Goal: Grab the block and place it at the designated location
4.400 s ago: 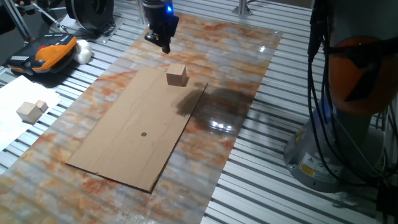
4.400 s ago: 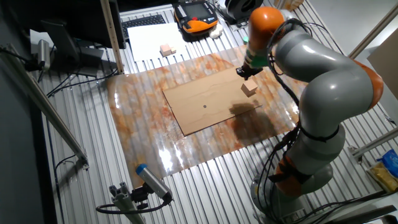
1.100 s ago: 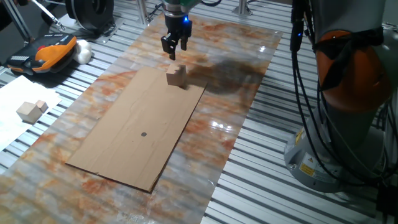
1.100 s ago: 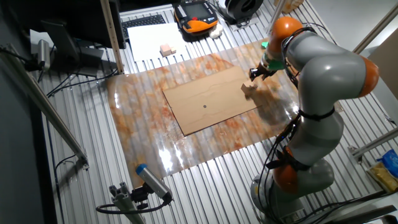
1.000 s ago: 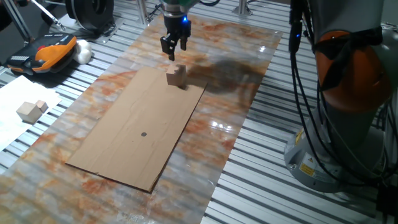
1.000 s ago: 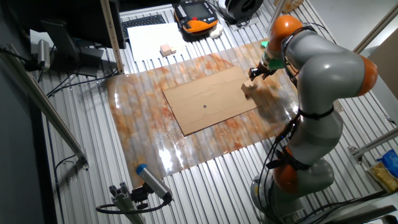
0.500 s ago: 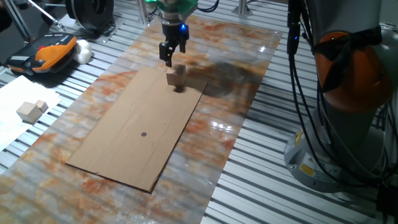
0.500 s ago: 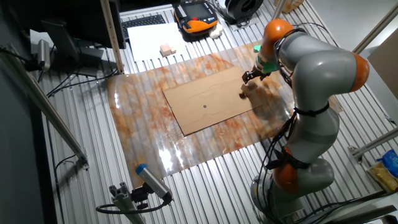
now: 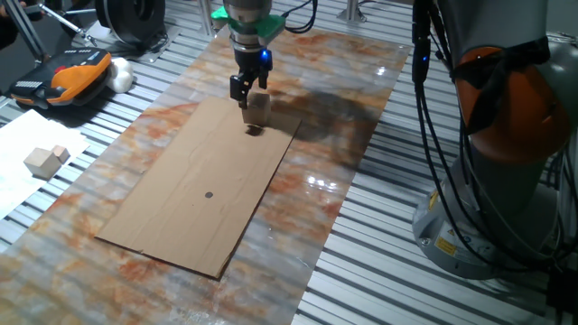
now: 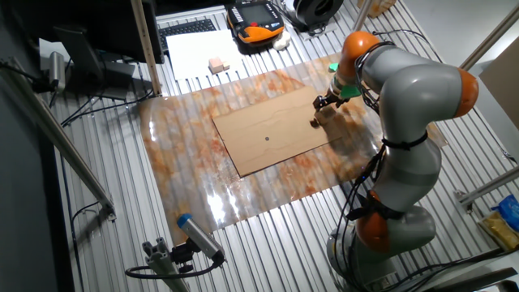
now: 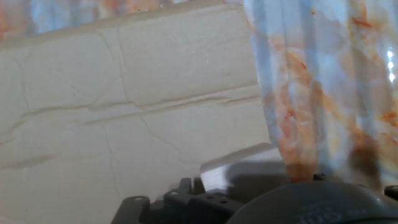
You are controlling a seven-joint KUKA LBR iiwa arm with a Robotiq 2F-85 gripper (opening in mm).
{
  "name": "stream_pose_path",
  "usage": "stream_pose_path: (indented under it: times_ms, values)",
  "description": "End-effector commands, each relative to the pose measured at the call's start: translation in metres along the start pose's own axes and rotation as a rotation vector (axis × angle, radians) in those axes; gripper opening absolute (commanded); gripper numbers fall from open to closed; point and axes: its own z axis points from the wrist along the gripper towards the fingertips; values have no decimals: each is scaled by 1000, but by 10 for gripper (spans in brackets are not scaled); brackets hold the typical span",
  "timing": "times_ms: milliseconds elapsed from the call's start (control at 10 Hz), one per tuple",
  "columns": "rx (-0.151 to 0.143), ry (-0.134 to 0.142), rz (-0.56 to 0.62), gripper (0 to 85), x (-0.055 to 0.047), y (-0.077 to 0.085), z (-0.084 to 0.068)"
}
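Note:
My gripper grips the block by its opposite sides next. Then I place the block at the designated dot.
The block, a small light-tan wooden cube, sits near the far right corner of the brown cardboard sheet. My gripper is open and low over the block, its fingers close to the block's top and left side. I cannot tell if they touch it. In the other fixed view the gripper stands just above the block. The dark dot lies mid-sheet, well short of the block, and also shows in the other fixed view. The hand view shows a pale block corner on the cardboard.
A pair of paler wooden blocks lies on white paper at the left. An orange and black pendant lies at the far middle. The robot's base and hanging cables stand at the right. The sheet lies on a marbled mat.
The gripper has come down and slightly forward from above the block until its fingers are at the block's level. The block and the sheet have not moved.

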Motion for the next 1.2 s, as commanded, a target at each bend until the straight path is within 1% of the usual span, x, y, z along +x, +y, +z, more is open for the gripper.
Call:
stream_pose_path:
  times_ms: [0, 200, 500, 700, 800, 900, 1000, 1100]
  values:
    - [0, -1, 0, 850, 1, 1, 3]
    - [4, -8, 9, 850, 4, 4, 7]
    - [18, -12, 3, 850, 4, 3, 8]
    - [10, -7, 3, 850, 3, 3, 10]
    - [11, -27, -2, 850, 3, 4, 13]
    - [12, -27, -10, 680, 3, 4, 14]
    - [19, -16, -23, 680, 3, 4, 14]
    - [26, 6, -46, 510, 2, 3, 12]
